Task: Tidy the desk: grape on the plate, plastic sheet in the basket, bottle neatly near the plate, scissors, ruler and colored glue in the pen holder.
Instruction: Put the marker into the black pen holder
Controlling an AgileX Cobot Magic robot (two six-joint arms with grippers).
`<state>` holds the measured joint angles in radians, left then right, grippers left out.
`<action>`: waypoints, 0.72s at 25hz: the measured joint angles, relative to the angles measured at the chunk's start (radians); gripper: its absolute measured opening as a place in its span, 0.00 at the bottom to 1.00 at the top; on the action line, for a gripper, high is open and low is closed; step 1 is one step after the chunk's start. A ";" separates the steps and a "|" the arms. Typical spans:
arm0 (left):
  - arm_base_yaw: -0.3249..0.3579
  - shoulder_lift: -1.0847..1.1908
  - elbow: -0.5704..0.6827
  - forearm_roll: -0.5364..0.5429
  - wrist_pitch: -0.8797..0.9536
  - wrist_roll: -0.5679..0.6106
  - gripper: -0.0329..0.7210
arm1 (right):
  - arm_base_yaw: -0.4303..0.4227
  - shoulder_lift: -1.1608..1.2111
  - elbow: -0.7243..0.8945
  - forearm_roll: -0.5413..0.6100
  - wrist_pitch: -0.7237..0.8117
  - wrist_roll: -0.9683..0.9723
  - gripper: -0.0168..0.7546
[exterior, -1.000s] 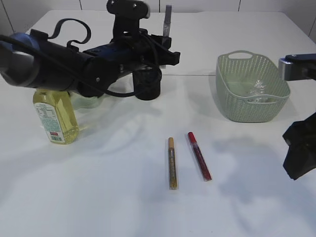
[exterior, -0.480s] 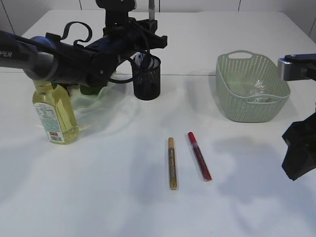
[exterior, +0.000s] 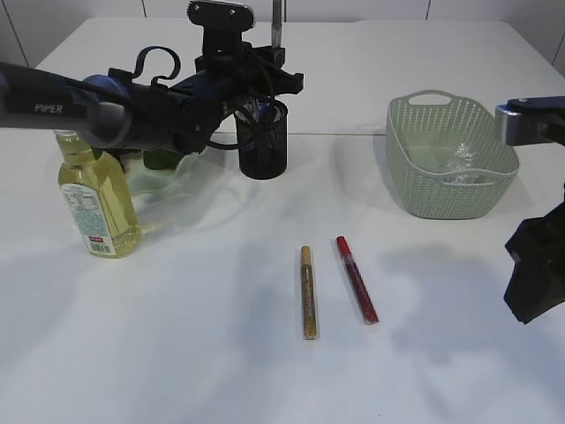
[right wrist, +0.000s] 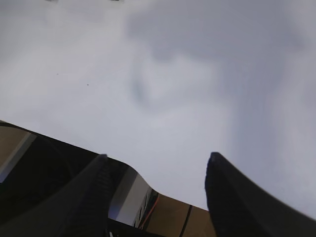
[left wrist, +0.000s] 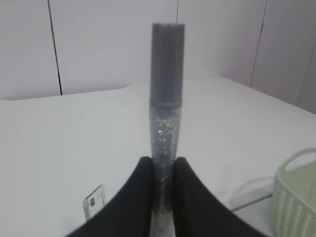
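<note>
My left gripper lowers the glue pen next, before letting go of it. The lower end of the grey glue pen still hangs above the black pen holder's rim (exterior: 275, 111).
My left gripper (exterior: 275, 58) (left wrist: 163, 165) is shut on a grey glitter glue pen (exterior: 277, 16) (left wrist: 167, 98). It holds the pen upright just above the black mesh pen holder (exterior: 263, 146). A white ruler end (left wrist: 94, 201) shows in the holder. A gold glue pen (exterior: 308, 291) and a red glue pen (exterior: 357, 279) lie on the table in front. The yellow bottle (exterior: 95, 208) stands at the left, next to a pale green plate (exterior: 190, 168) holding dark purple grapes (exterior: 161, 160). The plastic sheet (exterior: 461, 162) lies in the green basket (exterior: 415, 132). My right gripper (exterior: 534, 274) (right wrist: 155, 160) is open and empty at the right edge.
The white table (exterior: 177, 336) stretches from the two pens to the front edge. The left arm spans from the left edge over the bottle and plate to the pen holder. The scissors cannot be made out.
My left arm has drawn back, uncovering the pen holder. The grey glue pen has shifted left to stand over the holder. The right arm has not moved.
</note>
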<state>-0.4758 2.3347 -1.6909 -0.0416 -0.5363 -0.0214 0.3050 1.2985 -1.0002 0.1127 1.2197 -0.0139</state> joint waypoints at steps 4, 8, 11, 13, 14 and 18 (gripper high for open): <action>0.006 0.028 -0.023 0.000 0.024 0.021 0.14 | 0.000 0.000 0.000 0.009 0.000 -0.006 0.64; 0.012 0.042 -0.023 0.000 0.044 0.029 0.14 | 0.000 0.000 0.000 0.022 0.000 -0.010 0.64; 0.020 0.049 -0.024 0.000 0.060 0.029 0.15 | 0.000 0.000 0.000 0.022 0.000 -0.011 0.64; 0.026 0.049 -0.024 0.000 0.062 0.029 0.15 | 0.000 0.000 0.000 0.024 0.000 -0.011 0.64; 0.026 0.049 -0.024 0.000 0.062 0.029 0.15 | 0.000 0.000 0.000 0.024 0.000 -0.011 0.64; 0.028 0.057 -0.024 0.000 0.074 0.029 0.15 | 0.000 0.000 0.000 0.024 0.000 -0.012 0.64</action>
<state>-0.4478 2.3918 -1.7152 -0.0416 -0.4622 0.0073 0.3050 1.2985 -1.0002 0.1365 1.2197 -0.0262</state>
